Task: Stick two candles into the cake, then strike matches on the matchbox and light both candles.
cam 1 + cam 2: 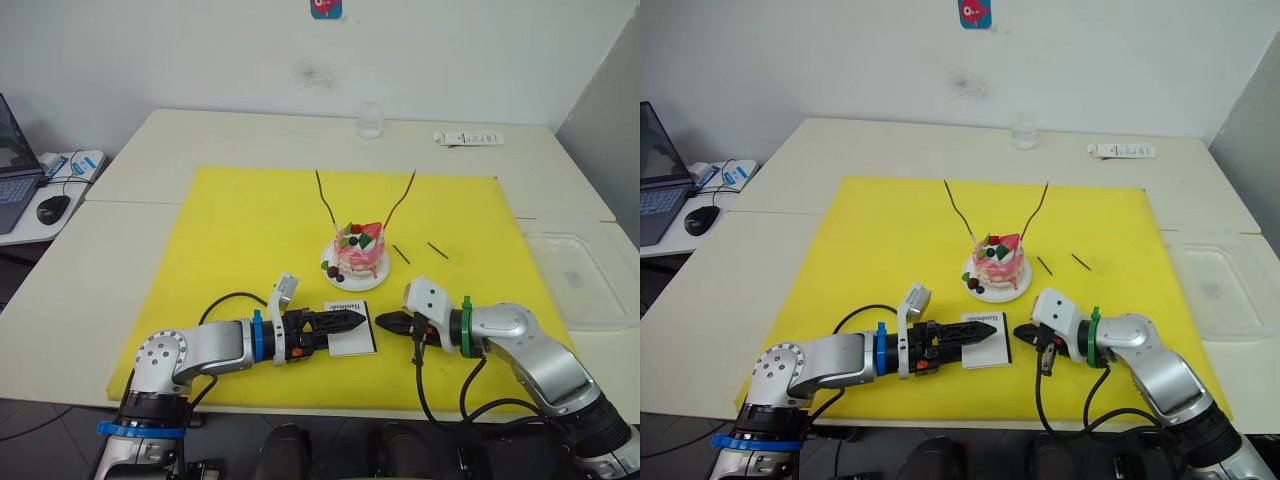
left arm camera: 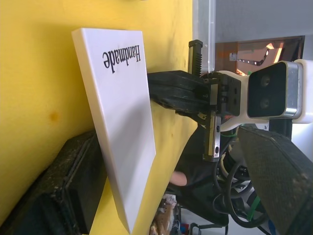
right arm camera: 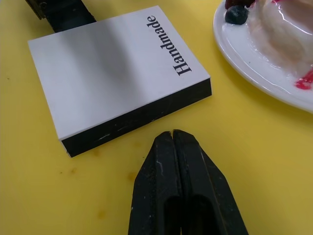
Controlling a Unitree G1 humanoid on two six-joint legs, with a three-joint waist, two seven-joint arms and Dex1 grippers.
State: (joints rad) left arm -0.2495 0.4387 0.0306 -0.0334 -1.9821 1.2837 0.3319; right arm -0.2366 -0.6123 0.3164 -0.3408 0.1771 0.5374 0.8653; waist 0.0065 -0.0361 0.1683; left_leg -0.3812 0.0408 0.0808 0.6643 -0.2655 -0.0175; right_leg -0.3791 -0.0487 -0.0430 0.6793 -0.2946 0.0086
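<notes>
I should next grab the matchbox with my left gripper by its plain white edge opposite the black strip, so that the matchbox's black strip (image 1: 371,327) stays free to strike matches.
The pink-and-white cake (image 1: 356,251) sits on its white plate mid-mat. A dark green candle (image 1: 325,200) and a red candle (image 1: 402,193) stand in it, leaning outward. Two short dark matches (image 1: 400,254) (image 1: 437,249) lie on the mat right of the plate. The white matchbox (image 1: 350,343) lies flat in front of the cake. My left gripper (image 1: 362,319) reaches over it from the left, open: one finger (image 2: 54,200) rests at the box's edge on the mat, the other stands well clear of the white face. My right gripper (image 3: 172,133) is shut and empty, its tip just short of the box's black strip (image 3: 142,117).
A yellow mat (image 1: 240,230) covers the table's middle. A clear glass (image 1: 370,120) and a white tube (image 1: 468,138) stand at the far edge. A clear plastic tray (image 1: 582,280) lies at the right. A laptop (image 1: 12,170) and mouse (image 1: 52,208) occupy a side table at the left.
</notes>
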